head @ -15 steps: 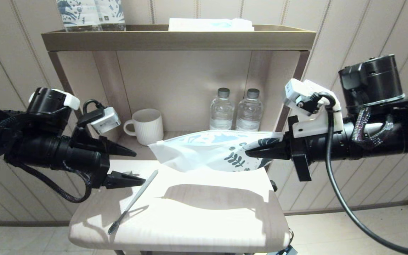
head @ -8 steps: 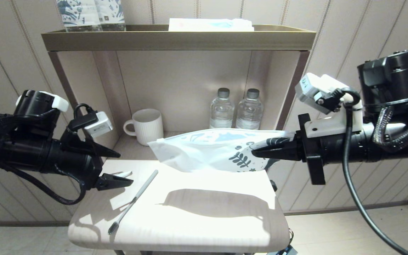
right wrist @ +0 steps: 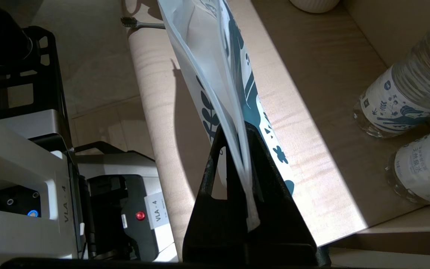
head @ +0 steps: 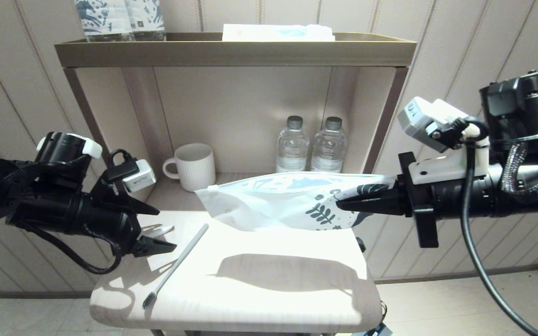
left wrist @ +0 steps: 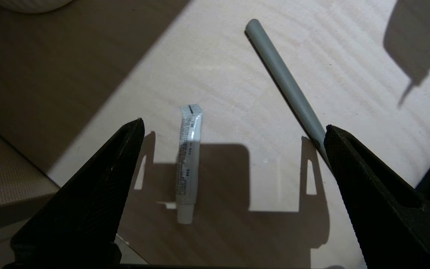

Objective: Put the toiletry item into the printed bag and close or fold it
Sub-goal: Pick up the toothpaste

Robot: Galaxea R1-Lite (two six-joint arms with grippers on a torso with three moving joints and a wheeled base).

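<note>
My left gripper's fingers are above their shadows, higher than the tube's white body (head: pixel 158 230) (left wrist: pixel 188 157). My left gripper needs to move down first and then close on the toothpaste tube.
The printed bag (head: pixel 283 200), white with blue leaf print, hangs level above the table, and my right gripper (head: pixel 340 203) is shut on its printed end. In the right wrist view the bag (right wrist: pixel 215 56) runs out from between the closed fingers of that gripper (right wrist: pixel 235 129). My left gripper (head: pixel 165 228) stands open just above the table's left rear part. Between its fingers in the left wrist view lies a small white toothpaste tube (left wrist: pixel 189 164), nearer one finger of the gripper (left wrist: pixel 233 126). A grey toothbrush (head: pixel 175 268) lies slanted beside it, its handle (left wrist: pixel 286 86) by the other finger.
The pale wooden table (head: pixel 259 298) stands before a shelf unit (head: pixel 231 51). Inside are a white mug (head: pixel 194 165) and two water bottles (head: pixel 292 144). On top stand blue-printed bottles (head: pixel 119 18) and a flat packet (head: pixel 278 32).
My left gripper has drawn back to the left and dropped a little toward the tube, still open. My right gripper has pulled the bag to the right, which now hangs flatter.
</note>
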